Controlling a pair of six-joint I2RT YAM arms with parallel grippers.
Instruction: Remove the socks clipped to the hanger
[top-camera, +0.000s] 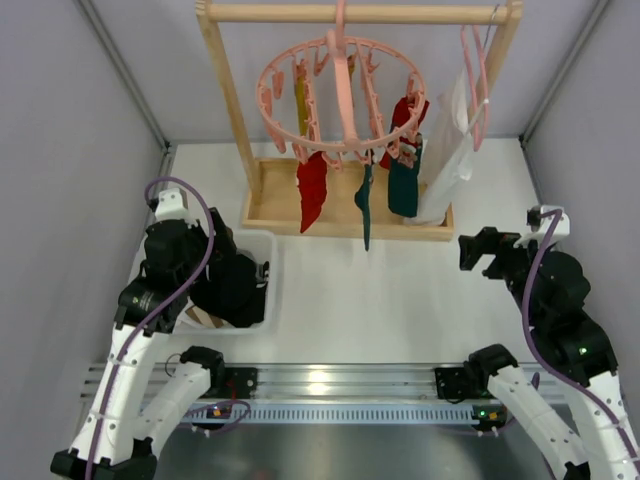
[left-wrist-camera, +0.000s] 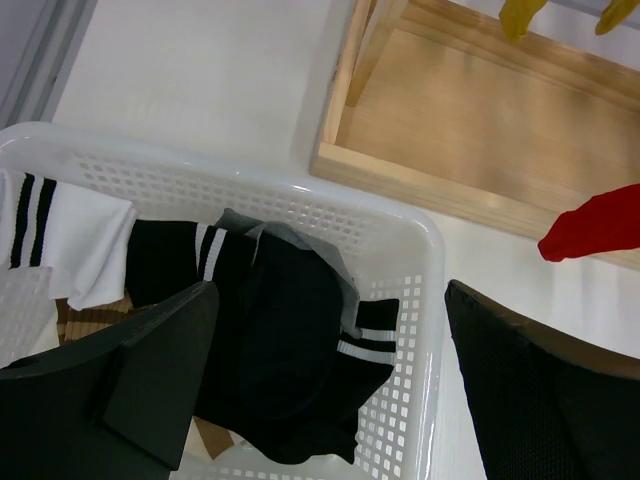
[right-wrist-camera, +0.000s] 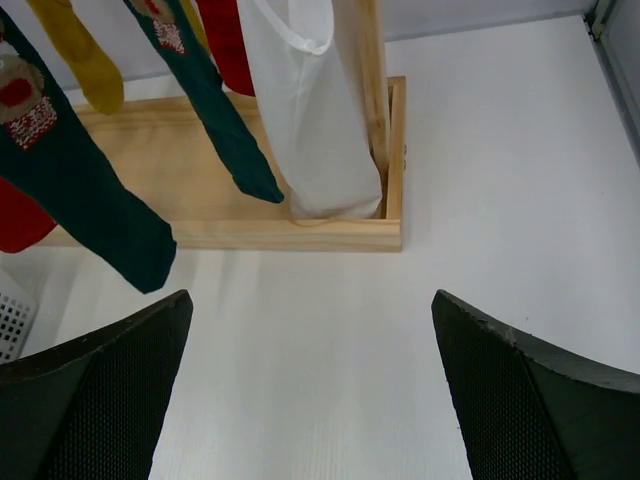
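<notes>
The robot's right gripper should reach for the thin teal sock and grab its dangling end (top-camera: 366, 229) (right-wrist-camera: 137, 250), so the sock's clip is left for the left gripper to open.
The pink ring hanger (top-camera: 340, 95) hangs by its hook from the wooden rail. Clipped to it are a red sock (top-camera: 312, 190), a thin teal sock (top-camera: 364, 205), a wider teal sock (top-camera: 404, 185), another red sock (top-camera: 407, 115) and a mustard sock (top-camera: 300, 95). The right wrist view shows the teal socks (right-wrist-camera: 85, 195) (right-wrist-camera: 220, 120), a mustard sock (right-wrist-camera: 80, 60) and a red sock (right-wrist-camera: 225, 45) dangling. My left gripper (top-camera: 240, 285) (left-wrist-camera: 330, 390) is open and empty over the basket. My right gripper (top-camera: 478, 250) (right-wrist-camera: 310, 400) is open and empty above bare table, to the right of the rack.
A white perforated basket (top-camera: 268, 270) (left-wrist-camera: 430, 240) at the left holds black striped socks (left-wrist-camera: 290, 340) and a white striped one (left-wrist-camera: 70, 235). A wooden rack with a tray base (top-camera: 350, 215) (right-wrist-camera: 300, 235) stands at the back. A white cloth (top-camera: 450, 150) (right-wrist-camera: 305, 110) hangs on a slim pink hanger at its right.
</notes>
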